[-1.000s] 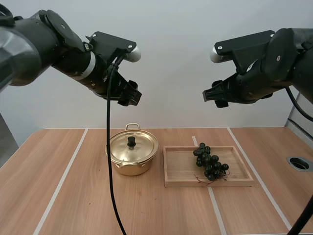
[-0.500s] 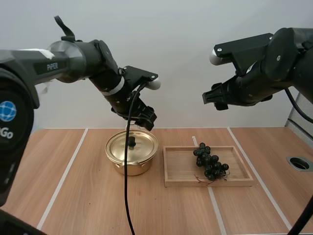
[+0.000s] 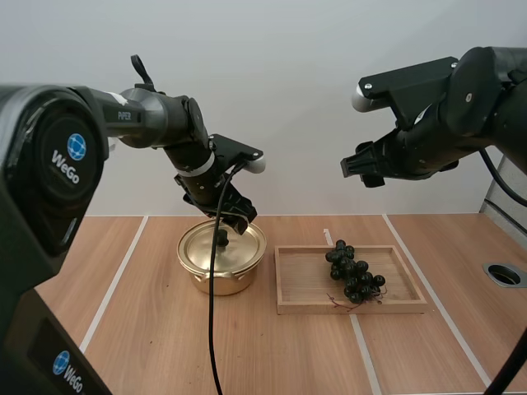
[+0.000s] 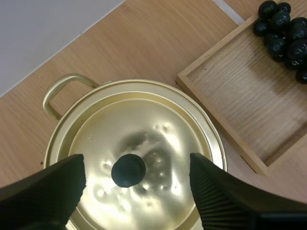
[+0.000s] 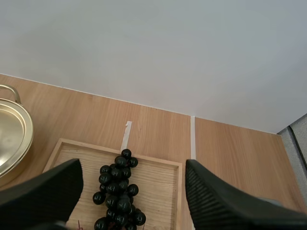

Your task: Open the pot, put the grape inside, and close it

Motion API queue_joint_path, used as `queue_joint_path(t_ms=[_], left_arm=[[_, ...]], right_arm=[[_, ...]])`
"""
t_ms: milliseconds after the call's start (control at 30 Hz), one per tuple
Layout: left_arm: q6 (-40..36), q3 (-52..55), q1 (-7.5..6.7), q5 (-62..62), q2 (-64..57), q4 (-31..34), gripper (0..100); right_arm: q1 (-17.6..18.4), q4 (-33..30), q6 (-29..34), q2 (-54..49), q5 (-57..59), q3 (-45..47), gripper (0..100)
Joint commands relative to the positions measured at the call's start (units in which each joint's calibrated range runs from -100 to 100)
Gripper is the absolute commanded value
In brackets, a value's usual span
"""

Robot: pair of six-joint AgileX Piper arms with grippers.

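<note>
My left gripper grips the lid by the small black knob point(image 4: 128, 170) next, since the gold lid is wider than my left gripper's open fingers.
A gold pot point(image 3: 221, 278) stands on the table with its gold lid point(image 3: 224, 247) on, a black knob point(image 3: 221, 239) at the lid's middle. My left gripper point(image 3: 237, 220) hangs open just above the lid; its fingers point(image 4: 48, 187) stand apart on either side of the knob point(image 4: 128, 169) without touching it. A dark bunch of grapes point(image 3: 352, 271) lies in the wooden tray point(image 3: 296, 284) to the pot's right. My right gripper point(image 3: 361, 169) is open, high above the tray, and looks down on the grapes point(image 5: 117, 194).
White tape lines point(image 3: 107, 300) run across the wooden table. A round grey hole point(image 3: 504, 274) sits at the table's right edge. The tray point(image 4: 249, 103) lies close beside the pot point(image 4: 134, 158), with a narrow gap between them.
My left arm has swung forward and down, from high above the table to just over the pot lid's knob. The right arm has stayed still.
</note>
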Motion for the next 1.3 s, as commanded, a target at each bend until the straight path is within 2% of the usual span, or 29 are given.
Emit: queue_joint_path(t_ms=[0, 267, 1067, 1100, 1133, 1267], left_arm=[[-1.35, -0.22, -0.24, -1.50, 1.40, 1.72, 100], [-1.59, -0.22, -0.24, -2.86, 5.20, 1.99, 100], [-3.77, -0.22, -0.24, -1.19, 5.44, 3.41, 100], [-4.34, -0.22, -0.24, -1.19, 5.44, 3.84, 96], [-4.80, -0.22, -0.24, -1.19, 5.44, 4.12, 87], [-5.71, -0.22, -0.24, -1.19, 5.44, 4.41, 40]], right_arm=[[0.14, 0.12, -0.60, -0.23, -0.29, -0.60, 100], [0.14, 0.12, -0.59, -0.23, 0.43, -0.60, 100], [0.14, 0.12, -0.59, -0.23, 0.43, -0.60, 100], [0.14, 0.12, -0.59, -0.23, 0.43, -0.60, 100], [0.14, 0.12, -0.59, -0.23, 0.43, -0.60, 100], [0.14, 0.12, -0.59, -0.23, 0.43, -0.60, 100]])
